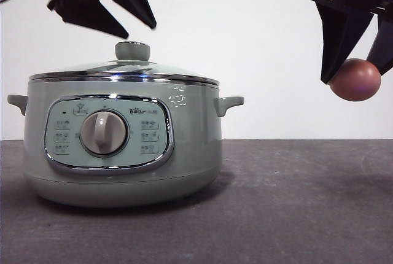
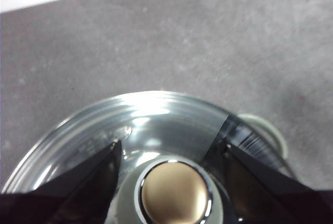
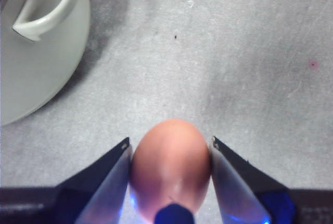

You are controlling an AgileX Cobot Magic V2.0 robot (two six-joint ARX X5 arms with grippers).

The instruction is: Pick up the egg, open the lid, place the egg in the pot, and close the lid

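My left gripper grabs the glass lid by its round knob next, to open the pot for the egg.
The sage-green pot stands at the left of the table with the glass lid on it. My left gripper is open just above the lid's green knob. In the left wrist view its jaws stand on both sides of the knob, apart from it, over the lid. My right gripper is shut on the reddish-brown egg and holds it high in the air to the right of the pot. The right wrist view shows the egg between the jaws, above the table, beside the pot.
The grey table stretches to the right of the pot, under the held egg. A white wall is behind. The pot's side handle sticks out toward the right gripper.
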